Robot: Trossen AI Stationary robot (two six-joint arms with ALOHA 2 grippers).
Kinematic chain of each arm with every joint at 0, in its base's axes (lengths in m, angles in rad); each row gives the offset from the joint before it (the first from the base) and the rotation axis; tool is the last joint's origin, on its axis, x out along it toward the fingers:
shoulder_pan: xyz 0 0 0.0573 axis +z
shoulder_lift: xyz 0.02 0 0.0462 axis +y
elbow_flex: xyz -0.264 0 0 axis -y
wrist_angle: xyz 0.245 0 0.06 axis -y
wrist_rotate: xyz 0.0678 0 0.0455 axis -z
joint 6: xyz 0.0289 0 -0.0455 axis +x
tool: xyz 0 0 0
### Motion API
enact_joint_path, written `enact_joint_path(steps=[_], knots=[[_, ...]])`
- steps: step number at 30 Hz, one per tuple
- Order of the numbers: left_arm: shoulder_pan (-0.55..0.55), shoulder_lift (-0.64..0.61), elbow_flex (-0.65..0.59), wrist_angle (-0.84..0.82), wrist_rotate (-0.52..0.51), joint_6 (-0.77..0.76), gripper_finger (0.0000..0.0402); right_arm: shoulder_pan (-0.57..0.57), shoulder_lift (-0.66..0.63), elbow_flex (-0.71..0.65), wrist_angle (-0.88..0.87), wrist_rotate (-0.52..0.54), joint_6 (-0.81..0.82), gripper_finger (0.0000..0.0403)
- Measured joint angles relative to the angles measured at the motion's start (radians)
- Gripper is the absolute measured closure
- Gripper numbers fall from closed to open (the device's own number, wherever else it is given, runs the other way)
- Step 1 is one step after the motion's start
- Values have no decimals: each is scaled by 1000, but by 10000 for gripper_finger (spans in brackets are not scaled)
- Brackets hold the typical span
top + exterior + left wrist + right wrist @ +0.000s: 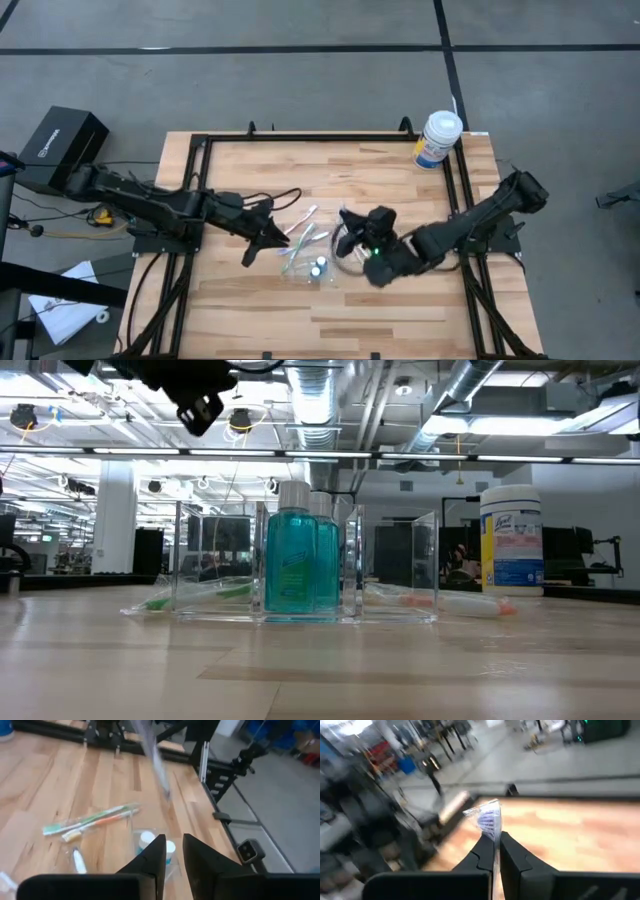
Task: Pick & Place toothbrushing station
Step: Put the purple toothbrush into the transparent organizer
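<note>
The wrapped toothbrush (488,820) hangs short of the clear container, so it is too early to release. My right gripper should lower the toothbrush about 10 cm toward the container first.
The clear container (300,560) stands on the table with two teal bottles (147,840) upright in it. Loose toothbrushes (305,235) lie flat beside it: a green one (90,817) and an orange one (102,823). My left gripper (262,240) hovers to the left of the container, above the table, its fingers (150,857) a narrow gap apart with nothing between them. My right gripper (350,218) is up in the air just to the container's right, shut on a wrapped toothbrush (489,817) with purple-and-white bristles. My right gripper pinches the wrapped toothbrush between its two fingers, just below the bristle head (494,840). The fingers lie along the brush, and the head in its clear wrap sticks out past the fingertips. The brush is lifted clear of the table.
A white tub with a blue-and-yellow label (438,137) stands at the table's far right corner. A black rail frame (300,137) runs along the table's edges. Bare wood lies near the front edge. A black box (60,145) sits off the table at the left.
</note>
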Motion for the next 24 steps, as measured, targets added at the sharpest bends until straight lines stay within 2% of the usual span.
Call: enact_joint_path(steps=[5,12,24], knots=[[27,-41,-38,21,-34,0,330,40,82,-3,-188,-19,329,403],[97,-55,-60,21,-34,3,304,56,150,-2,-358,-69,572,403],[120,-55,-60,35,-25,5,290,36,100,-1,-469,-28,589,403]])
